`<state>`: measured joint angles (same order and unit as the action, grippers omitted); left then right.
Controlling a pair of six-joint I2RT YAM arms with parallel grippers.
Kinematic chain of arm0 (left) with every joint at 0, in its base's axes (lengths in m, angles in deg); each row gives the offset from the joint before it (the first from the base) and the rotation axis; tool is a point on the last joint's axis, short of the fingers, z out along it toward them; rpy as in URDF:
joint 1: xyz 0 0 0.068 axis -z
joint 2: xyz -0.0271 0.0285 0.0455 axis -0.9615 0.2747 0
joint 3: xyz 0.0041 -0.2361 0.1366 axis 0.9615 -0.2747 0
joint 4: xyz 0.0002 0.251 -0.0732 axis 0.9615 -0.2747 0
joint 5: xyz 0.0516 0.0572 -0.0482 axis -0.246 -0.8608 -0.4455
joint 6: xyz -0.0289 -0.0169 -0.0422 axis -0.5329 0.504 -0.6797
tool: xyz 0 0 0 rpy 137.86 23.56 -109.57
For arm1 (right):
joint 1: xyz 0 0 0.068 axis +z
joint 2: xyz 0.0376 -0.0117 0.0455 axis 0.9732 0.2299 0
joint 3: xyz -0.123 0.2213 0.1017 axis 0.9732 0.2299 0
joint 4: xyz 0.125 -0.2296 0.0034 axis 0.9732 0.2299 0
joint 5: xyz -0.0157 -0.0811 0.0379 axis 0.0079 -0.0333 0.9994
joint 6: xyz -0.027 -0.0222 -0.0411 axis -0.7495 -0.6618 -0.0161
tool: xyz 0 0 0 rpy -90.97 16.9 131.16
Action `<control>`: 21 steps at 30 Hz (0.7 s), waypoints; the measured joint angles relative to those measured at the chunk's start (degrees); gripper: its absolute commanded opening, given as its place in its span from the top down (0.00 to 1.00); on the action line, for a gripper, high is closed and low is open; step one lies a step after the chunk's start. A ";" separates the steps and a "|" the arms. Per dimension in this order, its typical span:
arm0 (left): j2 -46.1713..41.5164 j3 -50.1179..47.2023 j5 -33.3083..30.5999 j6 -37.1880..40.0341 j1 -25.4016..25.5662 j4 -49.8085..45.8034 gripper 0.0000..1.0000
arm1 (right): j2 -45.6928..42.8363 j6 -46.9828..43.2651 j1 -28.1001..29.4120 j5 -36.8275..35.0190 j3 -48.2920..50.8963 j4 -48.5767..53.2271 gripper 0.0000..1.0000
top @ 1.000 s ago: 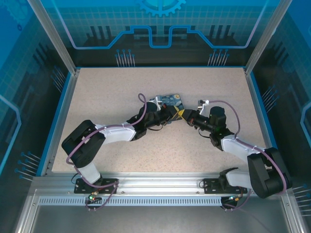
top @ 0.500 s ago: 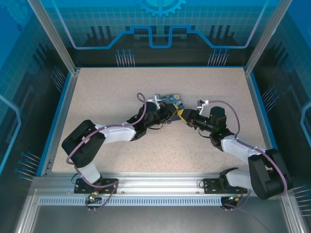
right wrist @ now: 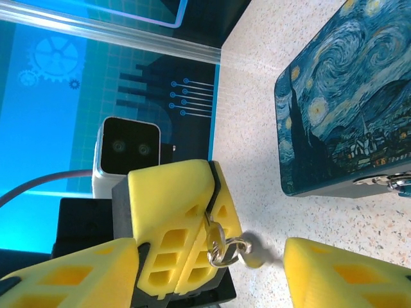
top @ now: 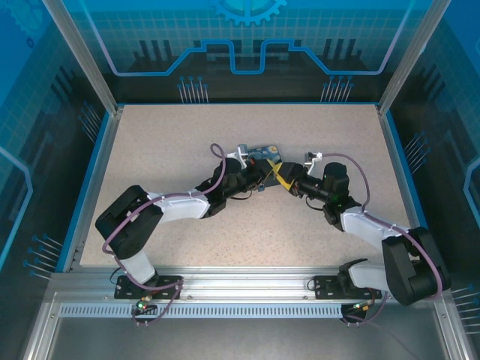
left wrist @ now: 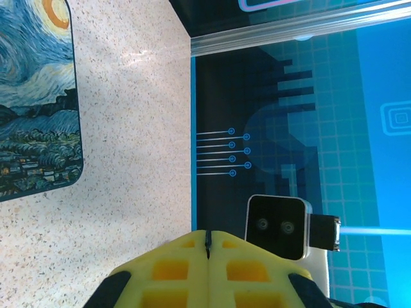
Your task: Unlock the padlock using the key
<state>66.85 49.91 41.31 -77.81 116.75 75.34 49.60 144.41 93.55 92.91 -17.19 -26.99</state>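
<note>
The key's blade needs to go in and unlock the padlock (right wrist: 390, 182), so I should next grab the key with my right gripper by its ring end (right wrist: 222, 246).
In the right wrist view my left gripper (right wrist: 209, 192) is shut on the key (right wrist: 210, 226), a thin grey blade pinched between its yellow fingers. A steel ring (right wrist: 226, 249) with a second small key hangs from it. My right gripper (right wrist: 209, 251) stands open around this, one yellow finger on each side and neither touching. A bit of silvery metal at the blue Starry Night box's (right wrist: 347, 109) lower edge looks like the padlock (right wrist: 390, 182), cut off by the frame. From above, the left gripper (top: 260, 177) and the right gripper (top: 283, 177) meet just in front of the box (top: 262, 154).
The box (left wrist: 35, 102) lies on the speckled table (top: 187, 135), near its middle. Blue walls and aluminium posts (top: 90, 67) ring the table. Both arms stretch inward from the near edge, elbows out to the sides.
My right gripper's jaws have opened wide and let go of the key ring. The left gripper stays shut on the key, and both arms have barely shifted.
</note>
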 measured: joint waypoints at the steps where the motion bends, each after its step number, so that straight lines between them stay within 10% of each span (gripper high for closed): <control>1: 0.00 -0.02 -0.07 0.00 0.02 -0.04 1.00 | 0.00 0.02 -0.02 -0.20 0.00 0.00 0.36; 21: 0.00 -0.76 -1.55 -0.22 0.46 1.27 1.00 | -0.46 0.31 -1.14 -1.03 -1.03 -0.24 0.63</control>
<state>66.85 49.14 39.76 -78.03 117.21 76.60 49.14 144.71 92.41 91.88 -18.21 -27.24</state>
